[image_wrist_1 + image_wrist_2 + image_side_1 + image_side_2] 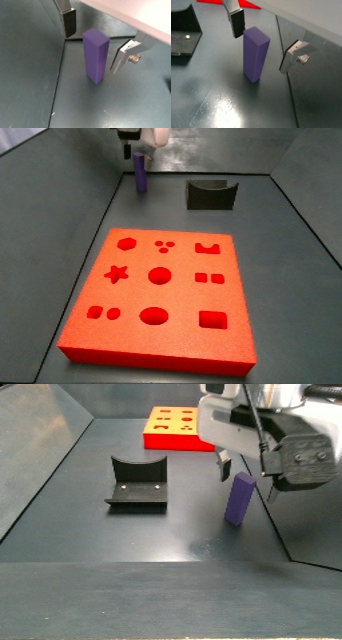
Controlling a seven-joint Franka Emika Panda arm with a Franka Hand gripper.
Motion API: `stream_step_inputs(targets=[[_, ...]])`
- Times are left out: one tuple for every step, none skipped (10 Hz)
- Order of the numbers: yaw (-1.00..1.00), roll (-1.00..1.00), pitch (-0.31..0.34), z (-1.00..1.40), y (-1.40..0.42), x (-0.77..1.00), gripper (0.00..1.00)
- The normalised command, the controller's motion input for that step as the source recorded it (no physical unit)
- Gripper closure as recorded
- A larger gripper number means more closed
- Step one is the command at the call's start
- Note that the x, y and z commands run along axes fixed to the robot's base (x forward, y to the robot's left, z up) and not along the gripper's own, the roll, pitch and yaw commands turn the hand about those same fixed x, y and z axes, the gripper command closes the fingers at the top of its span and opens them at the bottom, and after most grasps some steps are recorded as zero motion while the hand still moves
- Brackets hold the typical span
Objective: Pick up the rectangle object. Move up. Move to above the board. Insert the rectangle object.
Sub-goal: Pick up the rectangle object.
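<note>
Next, my gripper picks up the purple bar by its upper part (139,160). That leaves the bar's lower end free to enter the board (162,298).
The rectangle object (96,55), a slim purple bar, stands upright on the grey floor; it also shows in the other wrist view (255,53) and in both side views (140,174) (239,499). My gripper (93,46) is open and straddles the bar's top, one finger (69,22) on each side with gaps to the bar; it shows the same way in the other wrist view (263,44). In a side view the gripper (243,472) hangs just above the bar. The red-orange board (162,298) lies apart from the bar, with shaped cut-outs; its corner (250,4) shows in a wrist view.
The dark fixture (211,194) stands on the floor off to one side of the bar in a side view (136,482), and beside the gripper in a wrist view (184,35). Grey walls close in the floor; one wall (27,75) runs close beside the bar.
</note>
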Motion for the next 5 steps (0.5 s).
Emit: stream_step_inputs(targets=[[-0.06, -0.07, 0.0, -0.37, 0.0, 0.25, 0.0], [0.0, -0.02, -0.017, 0.0, 0.02, -0.01, 0.0], [0.0, 0.0, 0.0, 0.0, 0.0, 0.0, 0.0], [0.0, 0.0, 0.0, 0.0, 0.0, 0.0, 1.0], [0.0, 0.0, 0.0, 0.0, 0.0, 0.0, 1.0]])
